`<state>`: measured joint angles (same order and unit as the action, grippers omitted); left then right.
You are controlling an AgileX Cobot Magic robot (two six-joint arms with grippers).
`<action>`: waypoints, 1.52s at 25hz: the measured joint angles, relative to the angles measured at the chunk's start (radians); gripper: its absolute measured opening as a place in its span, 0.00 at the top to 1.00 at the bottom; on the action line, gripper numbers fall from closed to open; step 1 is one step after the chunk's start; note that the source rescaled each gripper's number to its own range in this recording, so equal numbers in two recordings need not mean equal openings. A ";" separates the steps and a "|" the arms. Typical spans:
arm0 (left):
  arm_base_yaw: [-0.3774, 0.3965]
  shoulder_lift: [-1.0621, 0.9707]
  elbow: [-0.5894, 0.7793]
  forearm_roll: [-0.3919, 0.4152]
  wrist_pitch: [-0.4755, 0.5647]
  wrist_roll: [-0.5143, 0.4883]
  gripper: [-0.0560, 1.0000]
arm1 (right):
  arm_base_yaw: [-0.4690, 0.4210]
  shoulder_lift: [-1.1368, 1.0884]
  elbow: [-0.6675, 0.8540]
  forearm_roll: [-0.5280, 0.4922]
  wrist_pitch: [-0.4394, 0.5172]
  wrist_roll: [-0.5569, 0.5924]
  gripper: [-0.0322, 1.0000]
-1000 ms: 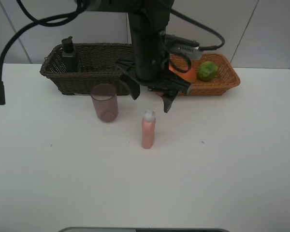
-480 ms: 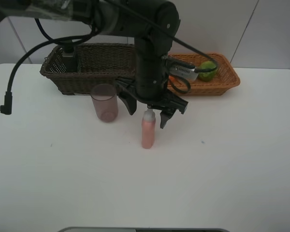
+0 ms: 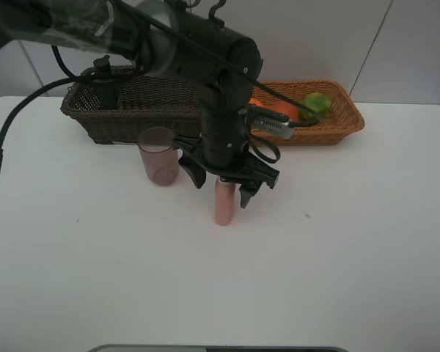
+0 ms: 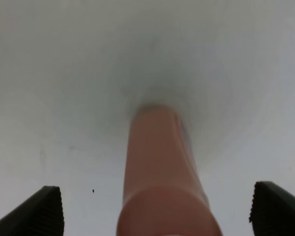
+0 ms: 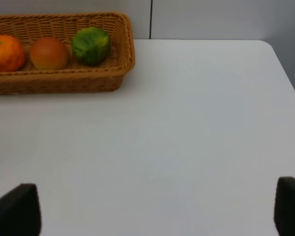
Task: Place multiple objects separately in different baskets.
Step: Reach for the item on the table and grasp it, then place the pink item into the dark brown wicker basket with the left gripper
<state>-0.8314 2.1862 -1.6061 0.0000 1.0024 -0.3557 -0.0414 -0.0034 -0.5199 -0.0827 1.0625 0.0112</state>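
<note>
My left gripper's fingers are around and level with the slim pink bottle's top (image 3: 225,183), so my left gripper closes on the bottle next.
A slim pink bottle (image 3: 224,207) stands upright mid-table, its cap hidden by my left gripper (image 3: 218,187), which hangs open with one finger on each side of the bottle's top. In the left wrist view the pink bottle (image 4: 162,187) rises between the spread fingertips (image 4: 39,211). A pinkish cup (image 3: 159,155) stands just left of it. The dark pump bottle (image 3: 104,82) sits in the dark brown basket (image 3: 132,117). The light basket (image 5: 64,81) holds an orange (image 5: 5,53), a red-orange fruit (image 5: 49,52) and a green fruit (image 5: 91,45). My right gripper (image 5: 152,209) is open over bare table.
Both baskets stand along the table's back edge, with the light basket (image 3: 337,125) to the right. A black cable (image 3: 15,132) hangs over the left side of the table. A wall runs behind the baskets.
My left gripper has come down over the pink bottle, so its open fingers now straddle the cap. Bottle and cup have not moved.
</note>
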 joint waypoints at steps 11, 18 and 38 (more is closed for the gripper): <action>0.000 0.000 0.000 0.000 -0.004 0.001 0.56 | 0.000 0.000 0.000 0.000 0.000 0.000 0.00; 0.000 0.000 0.000 0.000 -0.004 0.001 0.56 | 0.000 0.000 0.000 0.000 0.000 0.000 0.00; 0.093 -0.097 -0.195 0.032 0.177 0.007 0.56 | 0.000 0.000 0.000 0.000 0.000 0.000 0.00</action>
<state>-0.7385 2.0888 -1.8009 0.0324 1.1798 -0.3490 -0.0414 -0.0034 -0.5199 -0.0827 1.0625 0.0112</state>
